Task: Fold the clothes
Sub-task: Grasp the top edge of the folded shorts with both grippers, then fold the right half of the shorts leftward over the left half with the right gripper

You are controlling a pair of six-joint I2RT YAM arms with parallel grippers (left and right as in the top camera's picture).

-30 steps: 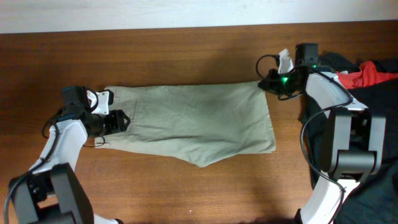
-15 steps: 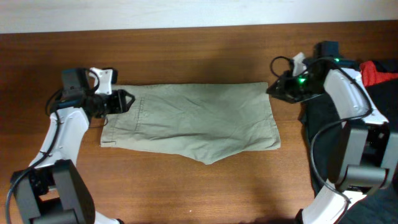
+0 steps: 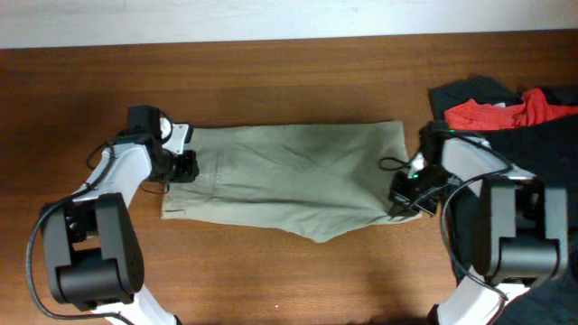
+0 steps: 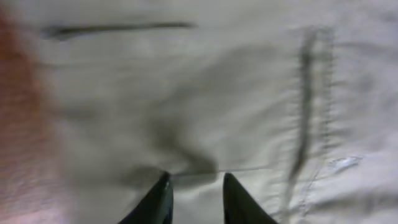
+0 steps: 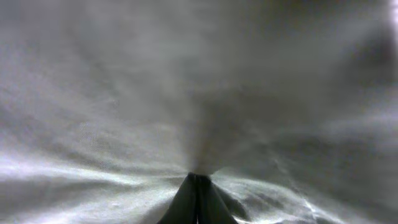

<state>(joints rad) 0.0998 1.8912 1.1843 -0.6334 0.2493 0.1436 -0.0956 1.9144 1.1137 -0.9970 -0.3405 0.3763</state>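
My left gripper needs to grab the khaki shorts at the waistband end [image 3: 192,196] next, by the seam and pocket slit [image 3: 216,173]. Then it can fold that end over.
The khaki shorts [image 3: 289,176] lie flat across the middle of the table, waistband end at the left. My left gripper [image 3: 185,166] rests on that left end. In the left wrist view its fingers [image 4: 194,177] stand apart, tips pressed on the beige cloth [image 4: 186,93] by a seam and a pocket slit. My right gripper [image 3: 398,199] is at the lower right corner of the shorts. In the right wrist view its fingers [image 5: 198,178] are closed together with the cloth [image 5: 186,81] puckered at the tips.
A red garment [image 3: 506,110] lies on a black garment [image 3: 551,149] at the table's right edge, close behind the right arm. The brown wooden table [image 3: 271,81] shows around the shorts. A white wall strip runs along the far edge.
My right gripper moved from the shorts' upper right corner down to the lower right corner. My left gripper moved right onto the left end. The shorts shifted slightly right.
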